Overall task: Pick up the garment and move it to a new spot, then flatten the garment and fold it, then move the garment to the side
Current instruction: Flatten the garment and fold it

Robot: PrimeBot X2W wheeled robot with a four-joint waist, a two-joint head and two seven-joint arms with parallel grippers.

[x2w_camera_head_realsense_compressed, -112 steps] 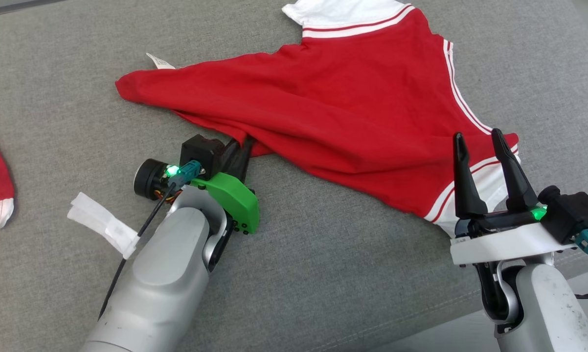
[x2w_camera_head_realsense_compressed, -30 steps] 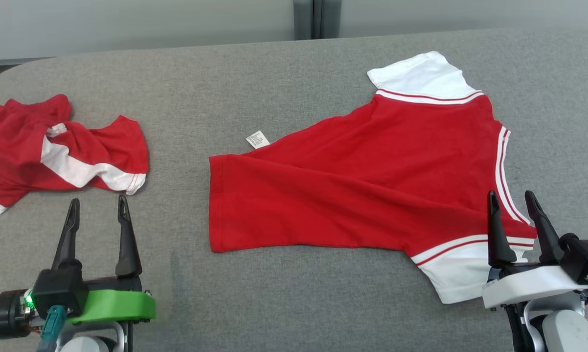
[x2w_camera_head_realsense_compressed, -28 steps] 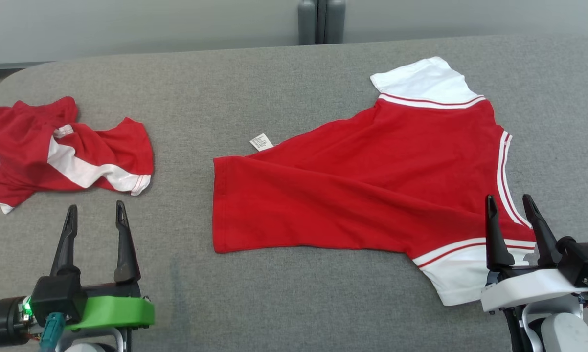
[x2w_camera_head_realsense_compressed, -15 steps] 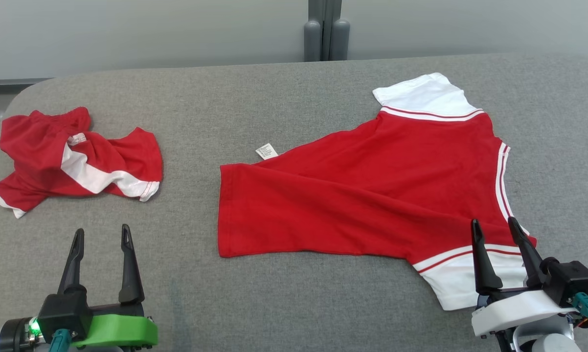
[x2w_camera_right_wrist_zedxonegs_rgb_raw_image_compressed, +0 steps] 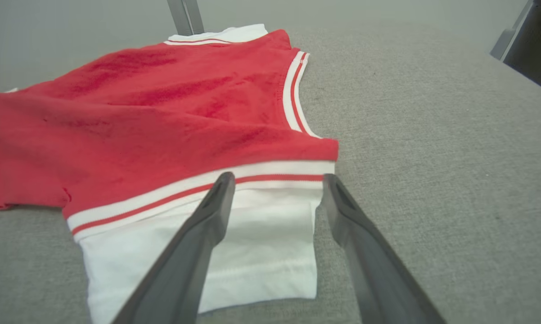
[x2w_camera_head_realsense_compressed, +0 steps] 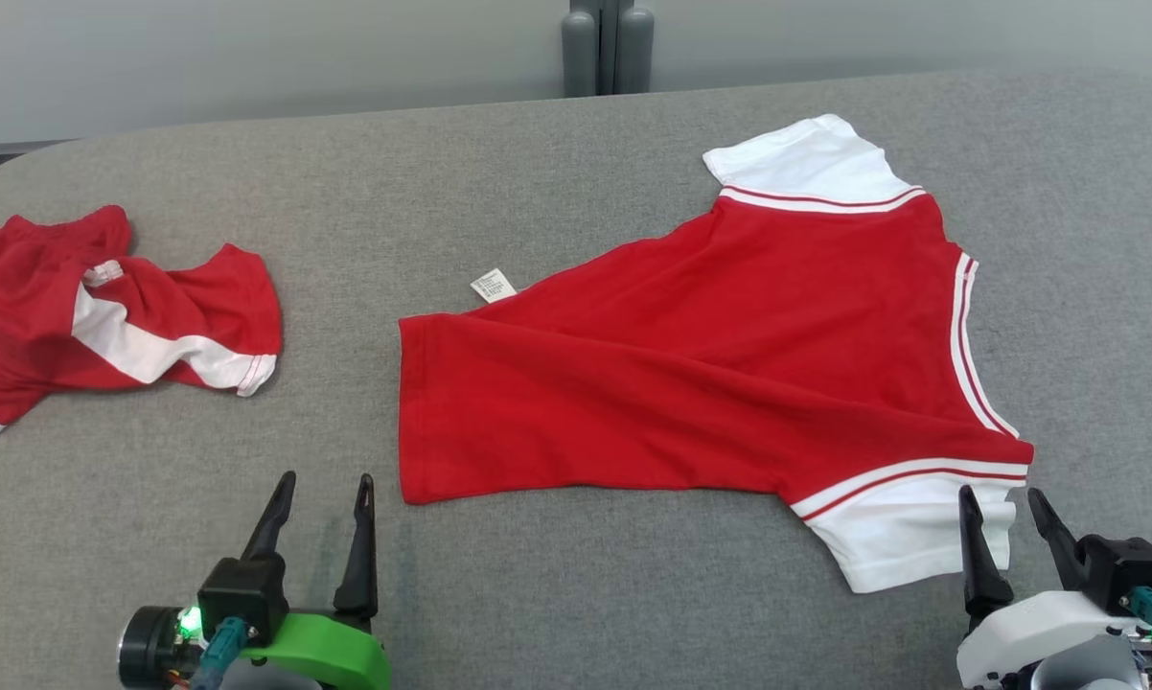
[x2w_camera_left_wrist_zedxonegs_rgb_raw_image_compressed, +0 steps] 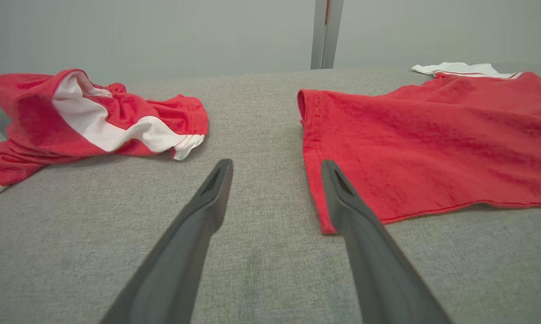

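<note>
The left gripper pinches the garment's red hem corner next, since the cloth of the garment still lies partly folded on the grey surface. It takes its red hem corner.
A red garment with white sleeves and white stripes lies spread on the grey surface, right of centre. It also fills the right side of the left wrist view as the garment, and in the right wrist view the garment lies just ahead of the fingers. My left gripper stands open near the front edge, left of the hem corner and apart from it. My right gripper is open at the lower right, just short of the near white sleeve. Nothing sits between either pair of fingers.
A second red and white garment lies crumpled at the far left, seen too as the crumpled garment in the left wrist view. A grey post stands behind the surface's far edge. A white label sticks out at the garment's upper left.
The left arm let go of the garment's edge and drew back. Both grippers have sunk toward the front edge, the left one shifting left. The camera has also moved.
</note>
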